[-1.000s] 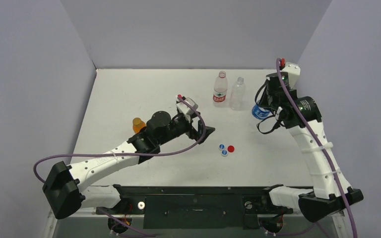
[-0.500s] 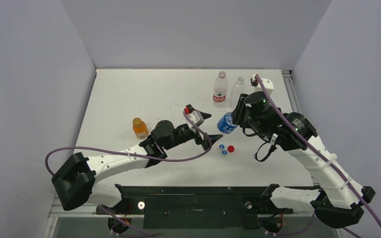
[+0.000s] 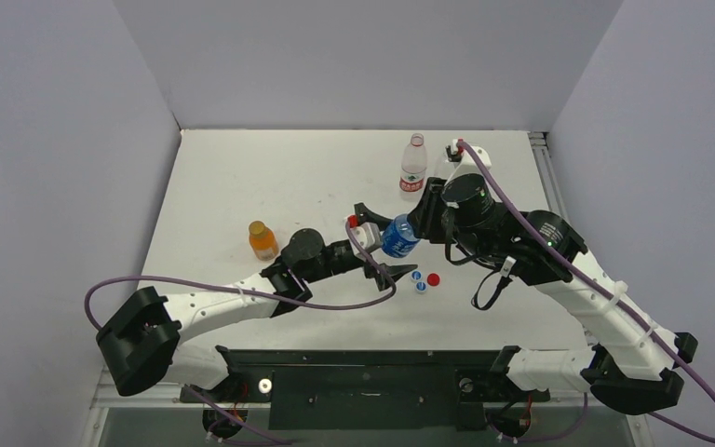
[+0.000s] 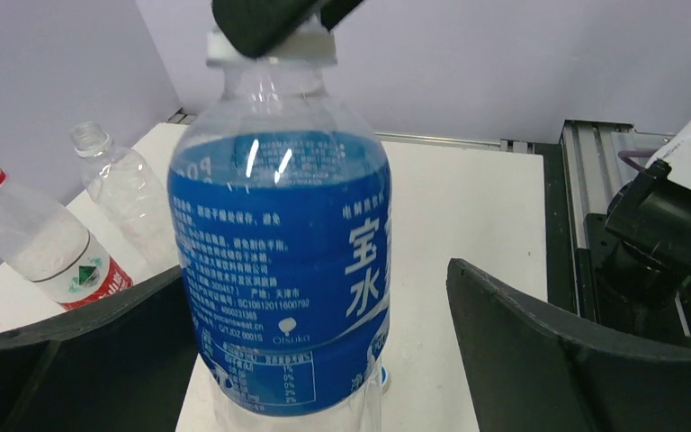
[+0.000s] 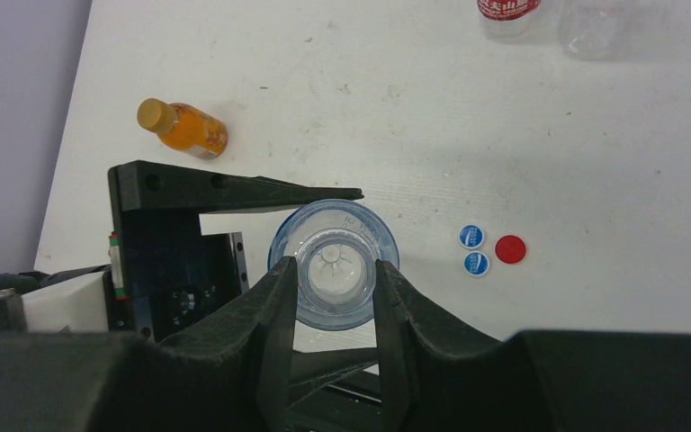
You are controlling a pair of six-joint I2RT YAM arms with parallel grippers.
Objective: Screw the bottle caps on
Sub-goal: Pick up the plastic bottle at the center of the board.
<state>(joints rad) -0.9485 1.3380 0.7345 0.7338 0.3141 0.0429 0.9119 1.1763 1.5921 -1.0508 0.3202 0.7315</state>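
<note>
My left gripper grabs the blue-labelled bottle (image 3: 398,235) around its body next, to leave the bottle's open neck free to screw on a cap.
A blue-labelled bottle (image 3: 398,235) hangs by its open neck from my right gripper (image 3: 421,222), which is shut on it; from the right wrist I look down into the mouth (image 5: 335,261). My left gripper (image 3: 382,238) is open, one jaw on each side of the bottle's body (image 4: 279,261), with a clear gap on the right side. Two blue-and-white caps (image 3: 416,276) (image 3: 421,286) and a red cap (image 3: 434,278) lie loose on the table just right of the bottle. An orange-gold cap (image 5: 151,112) sits on the small orange bottle (image 3: 262,239).
A red-labelled bottle (image 3: 413,168) and a clear bottle (image 4: 126,193) stand uncapped at the back. The clear one is mostly behind my right arm in the top view. The white table (image 3: 242,177) has walls at the left, back and right.
My right arm has carried the blue-labelled bottle from the far right leftward to the table's middle. My left arm has swung in, its open jaws now around the bottle.
</note>
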